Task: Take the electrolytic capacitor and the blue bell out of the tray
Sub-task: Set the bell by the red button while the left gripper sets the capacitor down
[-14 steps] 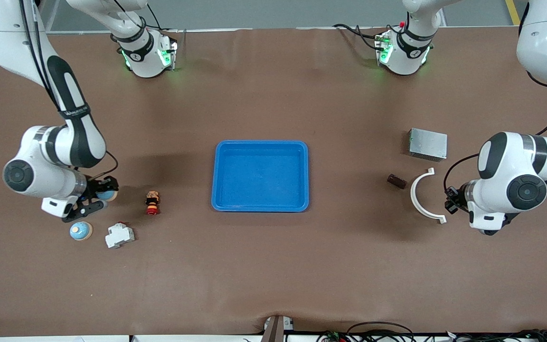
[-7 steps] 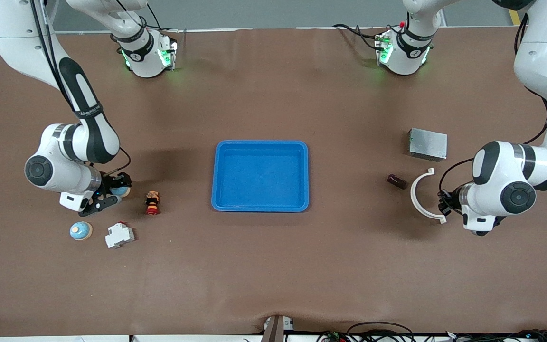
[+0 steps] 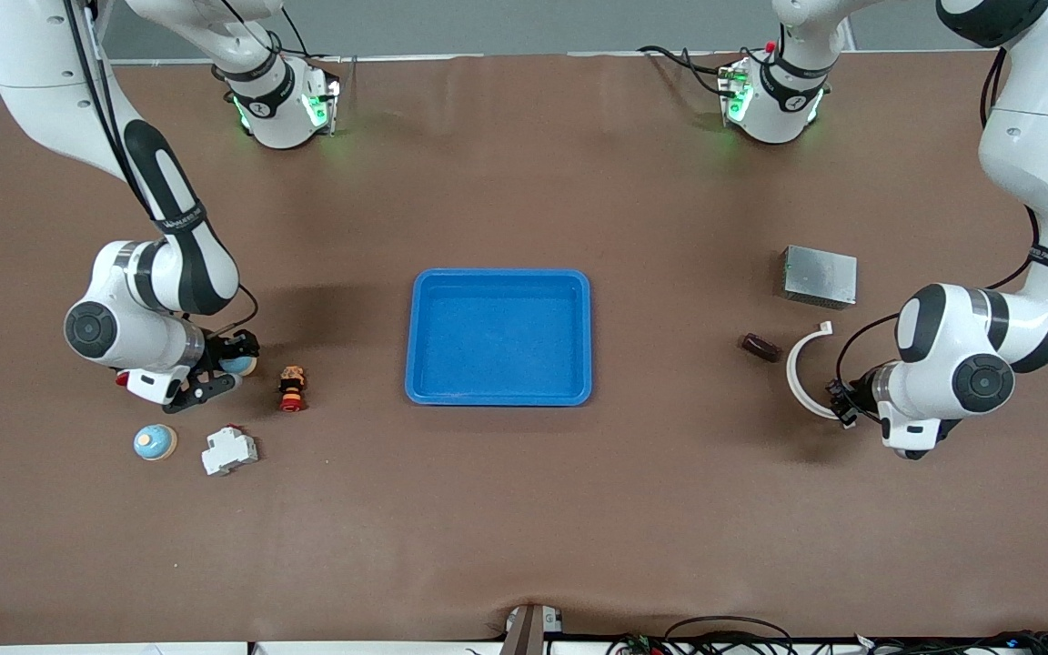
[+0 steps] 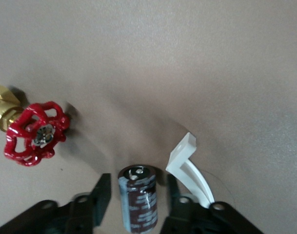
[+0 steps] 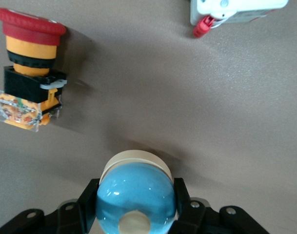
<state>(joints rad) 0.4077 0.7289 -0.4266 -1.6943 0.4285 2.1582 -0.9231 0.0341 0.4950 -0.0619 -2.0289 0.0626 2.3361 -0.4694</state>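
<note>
The bell's cream base (image 3: 248, 367) (image 5: 136, 156) meets its shadow on the tabletop. My right gripper needs to let go of the bell now.
My right gripper (image 3: 231, 368) is shut on a blue bell with a cream base (image 3: 238, 366); in the right wrist view both fingers press the sides of this bell (image 5: 136, 195). A second blue bell (image 3: 155, 443) sits on the table nearer the front camera. The dark brown capacitor (image 3: 760, 347) lies on the table toward the left arm's end. My left gripper (image 3: 840, 400) is open, low over the end of the white arc (image 3: 795, 373). In the left wrist view the capacitor (image 4: 138, 200) shows between the open fingers (image 4: 102, 187) with gaps on both sides.
A blue tray (image 3: 498, 273) is at the table's middle. A red emergency-stop button (image 3: 291, 388) and a white breaker (image 3: 230, 450) lie near the right gripper. A grey metal box (image 3: 819, 276) lies by the arc. A red-handled valve (image 4: 36, 130) shows in the left wrist view.
The right arm has carried the blue bell toward the tray, close to the emergency-stop button. The left arm has moved toward the capacitor, its gripper now over the arc's end.
</note>
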